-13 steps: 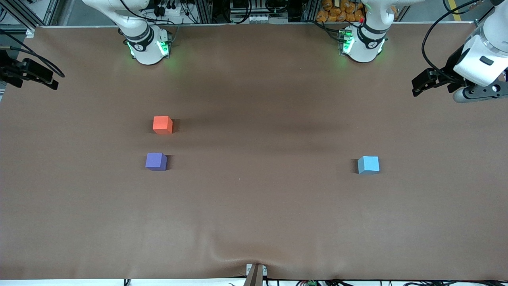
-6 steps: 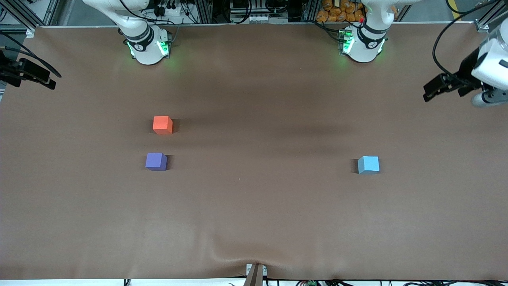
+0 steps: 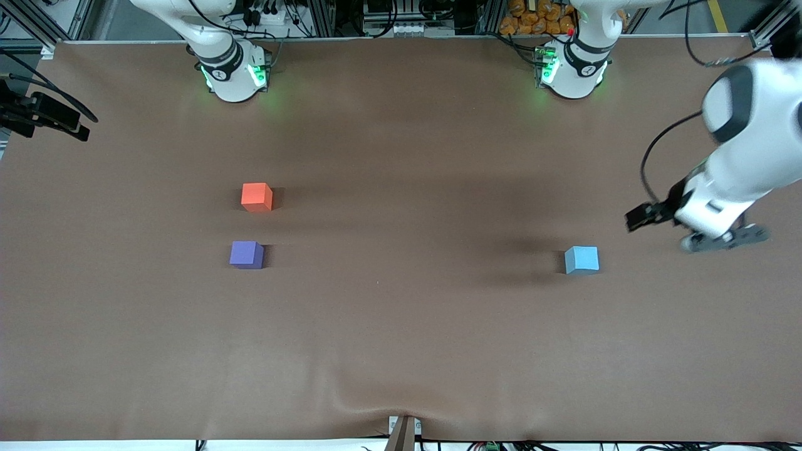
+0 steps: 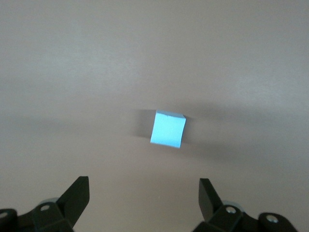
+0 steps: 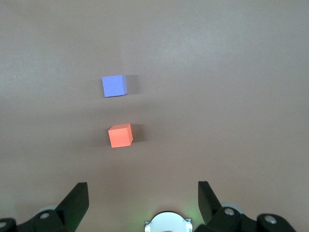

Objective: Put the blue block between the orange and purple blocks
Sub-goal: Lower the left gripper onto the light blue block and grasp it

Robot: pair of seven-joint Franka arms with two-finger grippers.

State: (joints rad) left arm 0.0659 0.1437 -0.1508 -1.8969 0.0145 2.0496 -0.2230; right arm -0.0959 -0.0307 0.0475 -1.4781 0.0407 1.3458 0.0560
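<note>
The left gripper grabs the blue block (image 3: 581, 260) by its two opposite sides next, to place it between the orange and purple blocks.
The blue block (image 3: 581, 260) lies alone toward the left arm's end of the table and shows in the left wrist view (image 4: 168, 128). The orange block (image 3: 257, 196) and the purple block (image 3: 246, 255) sit close together toward the right arm's end, purple nearer the front camera, with a small gap between them. Both show in the right wrist view, orange (image 5: 120, 135) and purple (image 5: 114, 86). My left gripper (image 3: 642, 218) is open and empty in the air beside the blue block (image 4: 144, 193). My right gripper (image 3: 69, 125) is open and empty (image 5: 143, 193), waiting at the table's edge.
The brown table cover (image 3: 401, 326) has a wrinkle at its front edge by a small clamp (image 3: 403, 431). The two arm bases (image 3: 233, 72) (image 3: 571, 69) stand along the back edge. The right arm's base shows in the right wrist view (image 5: 167, 223).
My left arm has swung down from the back corner at its end of the table to a spot close to the blue block. The right arm and the blocks have not moved.
</note>
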